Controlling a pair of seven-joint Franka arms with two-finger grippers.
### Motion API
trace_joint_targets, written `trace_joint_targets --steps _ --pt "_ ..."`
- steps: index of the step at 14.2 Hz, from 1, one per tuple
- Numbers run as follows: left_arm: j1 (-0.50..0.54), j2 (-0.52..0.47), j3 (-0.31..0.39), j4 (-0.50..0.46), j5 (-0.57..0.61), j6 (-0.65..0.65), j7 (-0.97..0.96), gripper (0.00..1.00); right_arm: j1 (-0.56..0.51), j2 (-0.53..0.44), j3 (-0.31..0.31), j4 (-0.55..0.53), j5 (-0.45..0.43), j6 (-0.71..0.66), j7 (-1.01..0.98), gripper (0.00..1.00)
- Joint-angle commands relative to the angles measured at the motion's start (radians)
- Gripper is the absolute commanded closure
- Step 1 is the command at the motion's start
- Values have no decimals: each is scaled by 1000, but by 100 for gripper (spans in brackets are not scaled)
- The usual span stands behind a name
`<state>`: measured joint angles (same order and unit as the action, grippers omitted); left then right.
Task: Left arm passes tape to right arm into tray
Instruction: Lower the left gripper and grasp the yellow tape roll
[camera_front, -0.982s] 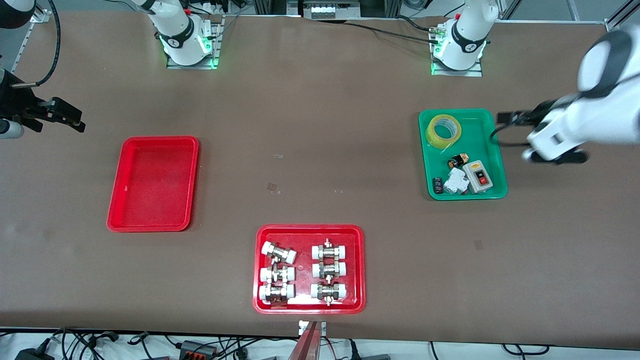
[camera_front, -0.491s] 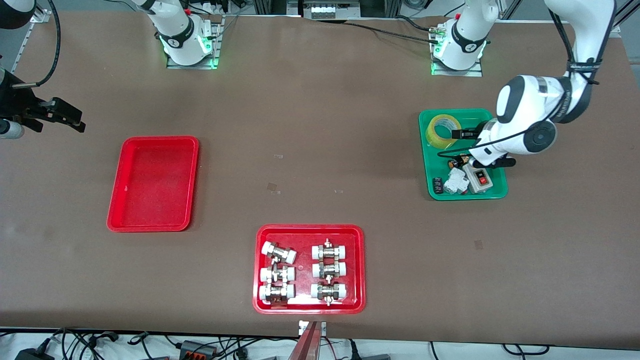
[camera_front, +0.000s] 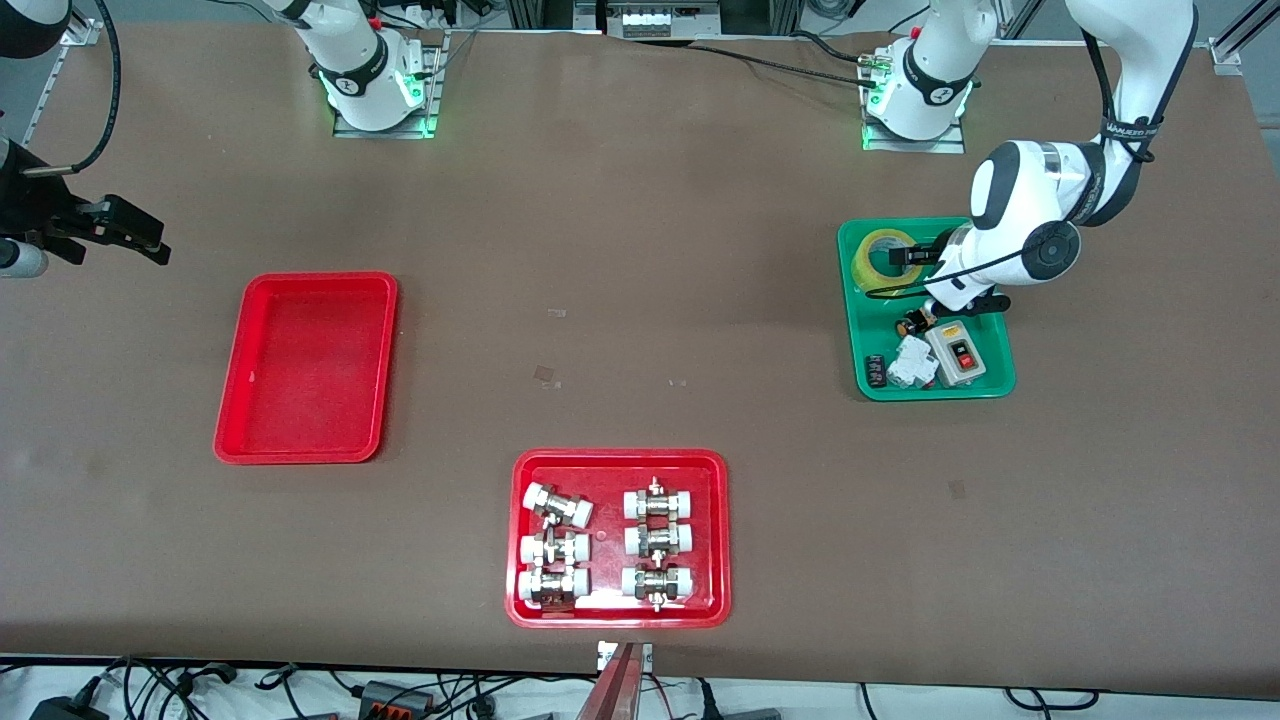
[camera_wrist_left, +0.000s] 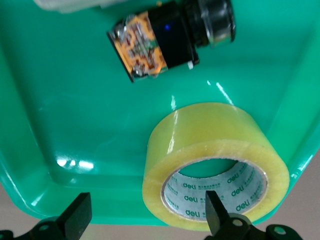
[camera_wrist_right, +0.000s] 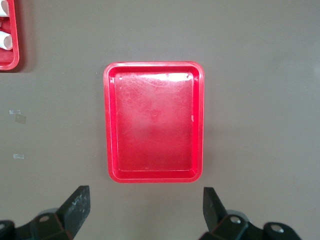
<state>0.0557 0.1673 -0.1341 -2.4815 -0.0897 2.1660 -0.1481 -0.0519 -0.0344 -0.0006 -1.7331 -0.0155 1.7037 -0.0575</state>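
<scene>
The left gripper needs to close on the tape now. Its fingers are on both sides of the yellow tape's side (camera_wrist_left: 153, 190), one in its hole (camera_wrist_left: 210, 168), so they would hold the tape.
The yellow tape (camera_front: 873, 262) lies flat in the green tray (camera_front: 850, 310), at its end nearest the robot bases. My left gripper (camera_front: 912, 256) is open and low over the roll. In the left wrist view the left gripper (camera_wrist_left: 147, 217) straddles the tape's (camera_wrist_left: 215, 145) wall: one finger over the hole, the other outside the roll. The plain red tray (camera_front: 305, 282) is empty at the right arm's end of the table. My right gripper (camera_front: 125, 232) waits open and empty, up over the table by that end. It shows open in its wrist view (camera_wrist_right: 145, 207), with the tray (camera_wrist_right: 155, 67) below.
A red tray (camera_front: 617, 457) with white-capped metal fittings sits near the front camera. The green tray also holds a small black and orange part (camera_wrist_left: 160, 45), a white breaker (camera_front: 912, 362) and a grey switch box (camera_front: 957, 352).
The left arm has swung in from the table's end over the green tray and brought its open gripper down to the tape. The right arm has not moved.
</scene>
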Motion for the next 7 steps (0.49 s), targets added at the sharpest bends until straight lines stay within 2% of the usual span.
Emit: trace_joint_targets --steps 1,2,4,7 --pt "9 -26 -9 -39 -27 15 5 32 -6 1 1 7 9 -10 -12 0" --pt "9 -25 -12 -39 -30 15 4 49 -6 1 1 7 9 -10 -11 0" --pt "9 -25 -10 -39 -44 15 5 71 -6 2 1 7 9 -10 -11 0" --pt "9 -22 -12 -37 -48 14 5 89 -6 4 1 7 9 -7 -11 0"
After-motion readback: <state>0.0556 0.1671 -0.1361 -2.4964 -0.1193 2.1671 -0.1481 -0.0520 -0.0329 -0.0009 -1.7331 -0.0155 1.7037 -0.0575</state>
